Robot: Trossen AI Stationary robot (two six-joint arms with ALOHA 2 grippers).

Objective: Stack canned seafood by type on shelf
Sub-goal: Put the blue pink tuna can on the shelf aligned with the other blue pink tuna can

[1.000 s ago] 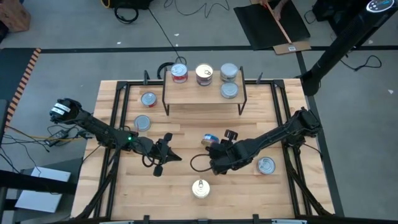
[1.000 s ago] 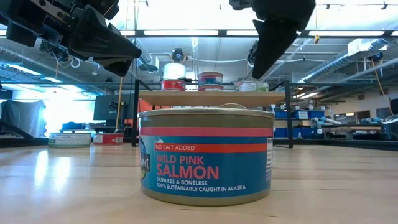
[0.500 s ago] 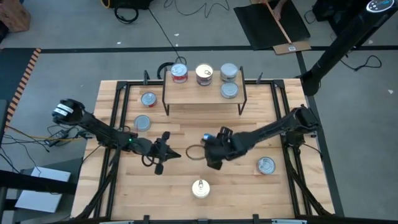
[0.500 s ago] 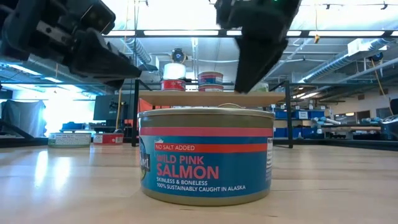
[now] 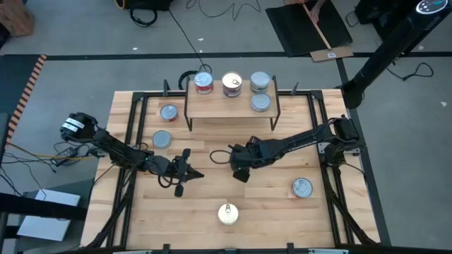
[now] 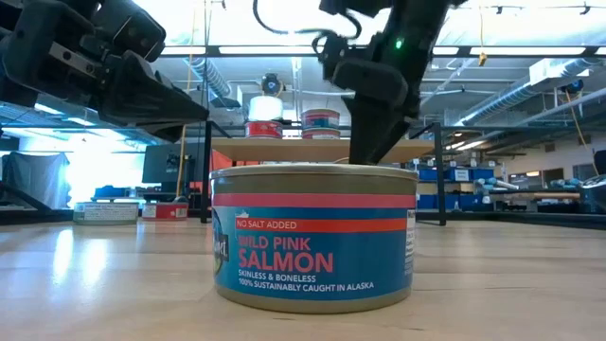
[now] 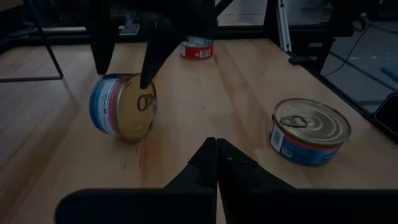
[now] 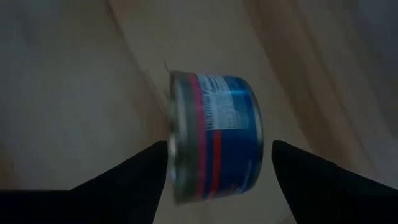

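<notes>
My right gripper will next pick up the blue-and-red can by both flat ends, so that it can be stacked by type on the shelf (image 5: 232, 107).
A blue-and-red can (image 7: 122, 102) lies on its curved side near the table's middle, gold pull-tab top facing my left gripper. My right gripper (image 8: 217, 144) stands open over it, one finger (image 8: 140, 171) on each side of the can (image 8: 214, 146), small gaps showing. In the high view this gripper (image 5: 235, 161) hides the can. My left gripper (image 5: 192, 171) waits shut to the left, above the table. The shelf (image 5: 232, 107) at the far edge carries several cans, one (image 5: 260, 103) in front of the row.
Loose cans stand upright on the table: two at the far left (image 5: 168, 112) (image 5: 162, 139), one at the near right (image 5: 302, 187), and a salmon can (image 5: 227, 213) near the front edge. Bare wood lies between the grippers and the shelf.
My right gripper has moved toward the far edge and the table's left, and its fingers have opened wide around the blue-and-red can, which now lies on its side on the table.
</notes>
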